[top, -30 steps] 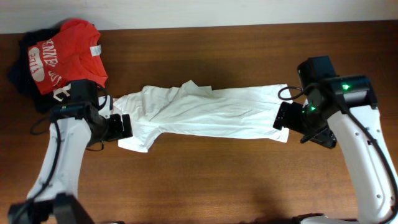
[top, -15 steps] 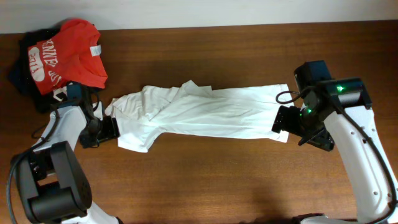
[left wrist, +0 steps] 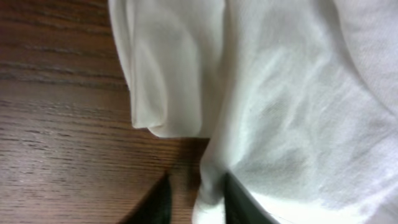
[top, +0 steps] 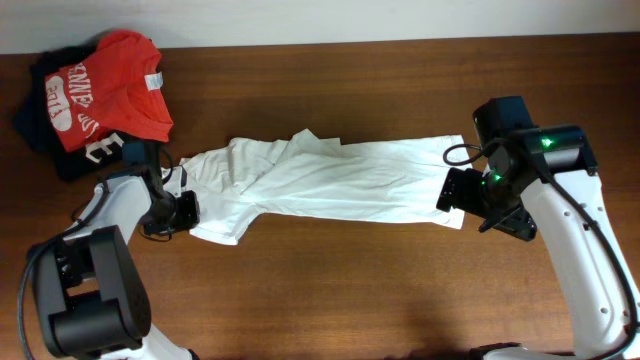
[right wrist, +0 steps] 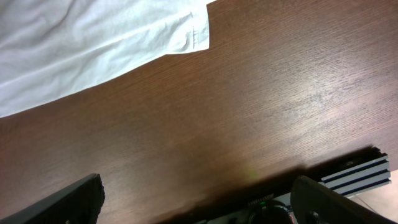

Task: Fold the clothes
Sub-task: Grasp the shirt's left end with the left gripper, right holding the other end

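Note:
The right gripper grips the white T-shirt (top: 330, 180) by its hem corner next, opposite my left gripper's pinch, to spread the T-shirt for folding.
The clothes are a white T-shirt (top: 330, 180), lying crumpled in a long band across the middle of the table. At its left end sits my left gripper (top: 186, 212), low on the wood. In the left wrist view that gripper (left wrist: 196, 186) has its dark fingers (left wrist: 239, 202) still a little apart around a fold of the shirt's edge (left wrist: 298, 93). My right gripper (top: 452, 195) hovers at the shirt's right end. Seen from the right wrist, it (right wrist: 199, 205) stands wide open over bare wood, and the hem corner of the shirt (right wrist: 93, 43) lies ahead of the fingers, untouched.
A red shirt with white lettering (top: 105, 90) lies on dark folded garments (top: 35, 120) at the back left corner. The table's near edge (right wrist: 298, 174) runs well in front of my right gripper. Bare wood lies in front of and behind the white shirt.
My left gripper has gone from open to partly closed around the shirt's left edge, and the left arm has come down to the table. The right arm has barely moved and stays open.

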Tool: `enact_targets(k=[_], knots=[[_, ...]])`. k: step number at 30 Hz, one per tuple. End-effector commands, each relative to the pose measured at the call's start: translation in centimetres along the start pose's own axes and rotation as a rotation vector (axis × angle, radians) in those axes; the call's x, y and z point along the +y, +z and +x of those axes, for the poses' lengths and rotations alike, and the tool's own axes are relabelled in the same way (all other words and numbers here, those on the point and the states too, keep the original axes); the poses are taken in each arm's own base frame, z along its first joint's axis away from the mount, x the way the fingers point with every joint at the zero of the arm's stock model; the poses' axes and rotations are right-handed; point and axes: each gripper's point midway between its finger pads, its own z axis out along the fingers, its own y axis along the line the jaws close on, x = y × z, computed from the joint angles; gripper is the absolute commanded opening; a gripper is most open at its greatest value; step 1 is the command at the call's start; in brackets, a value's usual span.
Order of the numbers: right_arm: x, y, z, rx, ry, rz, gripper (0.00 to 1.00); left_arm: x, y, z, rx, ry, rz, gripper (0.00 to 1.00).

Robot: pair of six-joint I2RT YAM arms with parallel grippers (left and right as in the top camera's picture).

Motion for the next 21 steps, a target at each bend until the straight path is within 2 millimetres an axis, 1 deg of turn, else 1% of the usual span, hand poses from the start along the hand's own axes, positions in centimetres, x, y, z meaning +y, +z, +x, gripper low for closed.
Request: enact_targets(k=[1, 3, 5, 9, 10, 12, 13, 15, 17, 18, 20, 21], knots=[[-0.8, -0.4, -0.2, -0.044, 0.005, 0.038, 0.99, -0.2, 1.3, 1.6, 0.054, 0.002, 0.02, 0.0], [-2.1, -0.5, -0.4, -0.065, 0.042, 0.106, 0.99, -0.2, 1.3, 1.6, 0.056, 0.002, 0.02, 0.01], [-2.6, 0.2, -1.2, -0.091, 0.07, 0.128, 0.99, -0.2, 1.3, 1.7, 0.058, 0.001, 0.02, 0.0], [-3.0, 4.6, -2.3, -0.068, 0.129, 0.108, 0.99, -0.2, 1.3, 1.7, 0.06, -0.01, 0.02, 0.0], [-3.0, 6.4, -2.6, -0.067, 0.137, 0.104, 0.93, -0.3, 1.3, 1.8, 0.063, -0.01, 0.021, 0.01], [-2.2, 8.7, -3.1, -0.072, 0.141, 0.069, 0.58, -0.3, 1.3, 1.8, 0.063, -0.01, 0.024, 0.0], [-1.5, 9.8, -3.5, -0.077, 0.139, 0.04, 0.5, -0.3, 1.3, 1.8, 0.063, -0.01, 0.024, 0.0], [-0.9, 11.4, -4.2, -0.075, 0.14, 0.027, 0.49, -0.3, 1.3, 1.8, 0.063, -0.01, 0.024, 0.01], [-0.4, 13.7, -5.0, -0.056, 0.138, 0.038, 0.47, -0.3, 1.3, 1.8, 0.064, -0.011, 0.024, 0.0], [-0.2, 15.1, -5.2, -0.034, 0.136, 0.049, 0.44, -0.3, 1.3, 1.8, 0.064, -0.011, 0.024, 0.01], [0.2, 17.4, -4.9, 0.022, 0.133, 0.059, 0.43, -0.3, 1.3, 1.8, 0.064, -0.011, 0.024, 0.01], [0.4, 18.2, -4.7, 0.048, 0.131, 0.054, 0.45, -0.3, 1.3, 1.8, 0.064, -0.011, 0.024, 0.01]])
